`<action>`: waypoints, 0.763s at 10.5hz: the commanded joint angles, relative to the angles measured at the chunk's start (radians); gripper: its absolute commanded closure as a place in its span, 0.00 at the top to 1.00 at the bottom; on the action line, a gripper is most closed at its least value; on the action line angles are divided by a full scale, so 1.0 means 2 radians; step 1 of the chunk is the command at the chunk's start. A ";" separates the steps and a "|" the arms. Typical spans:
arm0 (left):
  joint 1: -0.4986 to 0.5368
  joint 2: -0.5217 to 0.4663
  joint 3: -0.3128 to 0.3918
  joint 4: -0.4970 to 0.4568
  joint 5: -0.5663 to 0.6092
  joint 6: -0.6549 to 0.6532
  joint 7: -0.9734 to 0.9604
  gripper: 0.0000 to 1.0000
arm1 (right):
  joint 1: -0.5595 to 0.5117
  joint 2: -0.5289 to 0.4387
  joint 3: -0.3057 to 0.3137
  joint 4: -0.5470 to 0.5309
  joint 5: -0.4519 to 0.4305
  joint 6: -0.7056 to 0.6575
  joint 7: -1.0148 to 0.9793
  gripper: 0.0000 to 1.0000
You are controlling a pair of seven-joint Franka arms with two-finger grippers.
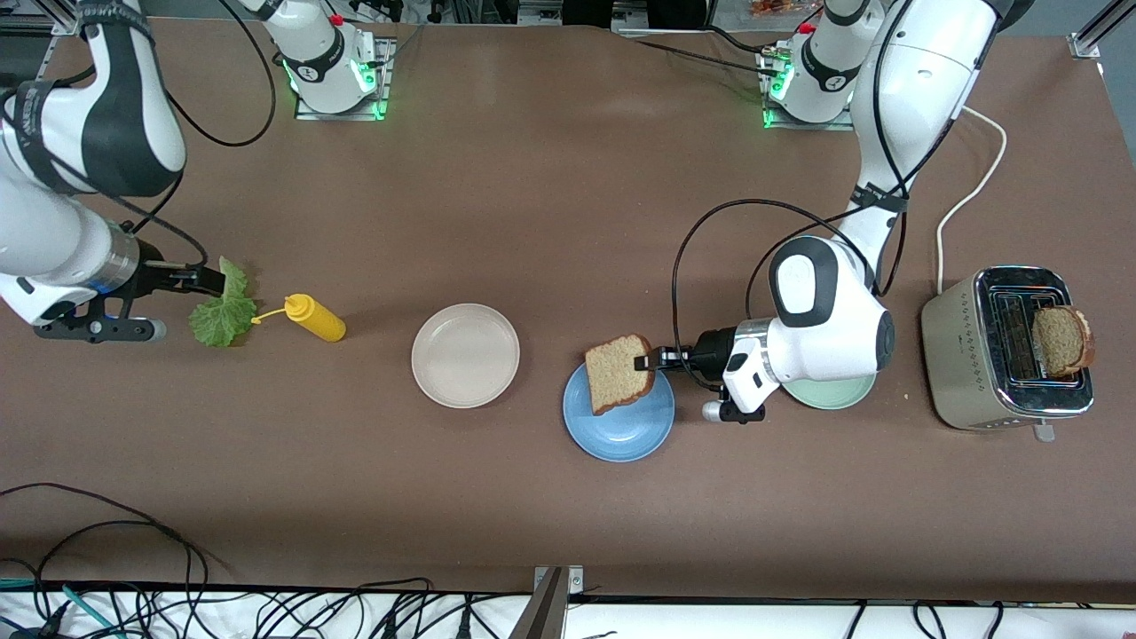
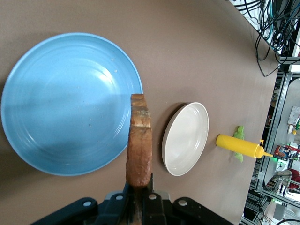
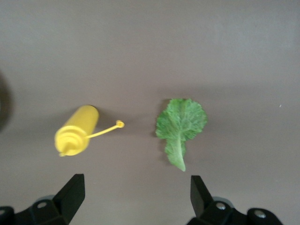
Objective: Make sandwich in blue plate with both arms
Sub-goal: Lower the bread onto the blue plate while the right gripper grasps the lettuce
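My right gripper grabs the leaf by its stem (image 1: 230, 273) next, to lay lettuce on the bread in the blue plate (image 1: 621, 433).
My left gripper (image 1: 646, 359) is shut on the edge of a brown bread slice (image 1: 619, 373) and holds it tilted over the rim of the blue plate (image 1: 621, 433). In the left wrist view the slice (image 2: 139, 140) stands edge-on in the left gripper (image 2: 140, 187), above the rim of the bare blue plate (image 2: 70, 103). A second bread slice (image 1: 1061, 342) sticks up from the toaster (image 1: 994, 355). My right gripper (image 1: 200, 280) hangs open over the table at the edge of the green lettuce leaf (image 1: 222, 312). In the right wrist view the leaf (image 3: 180, 124) lies just ahead of the open gripper (image 3: 136, 183).
A yellow squeeze bottle (image 1: 315, 318) lies beside the lettuce, toward the middle of the table. A cream-white plate (image 1: 465, 355) sits between the bottle and the blue plate. A mint-green plate (image 1: 834, 392) is partly under the left wrist. Cables run along the front edge.
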 commanded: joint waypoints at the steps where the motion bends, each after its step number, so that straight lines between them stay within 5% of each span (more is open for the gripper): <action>1: -0.012 0.025 0.009 0.022 -0.017 0.023 0.002 0.00 | -0.004 0.026 -0.033 -0.023 -0.005 0.026 -0.041 1.00; 4: -0.013 0.032 0.009 0.026 -0.017 0.030 0.009 0.00 | -0.006 0.027 -0.055 -0.104 -0.005 0.131 -0.057 1.00; 8: -0.012 0.048 0.009 0.026 -0.018 0.050 0.067 0.00 | -0.033 0.070 -0.060 -0.144 -0.003 0.234 -0.096 1.00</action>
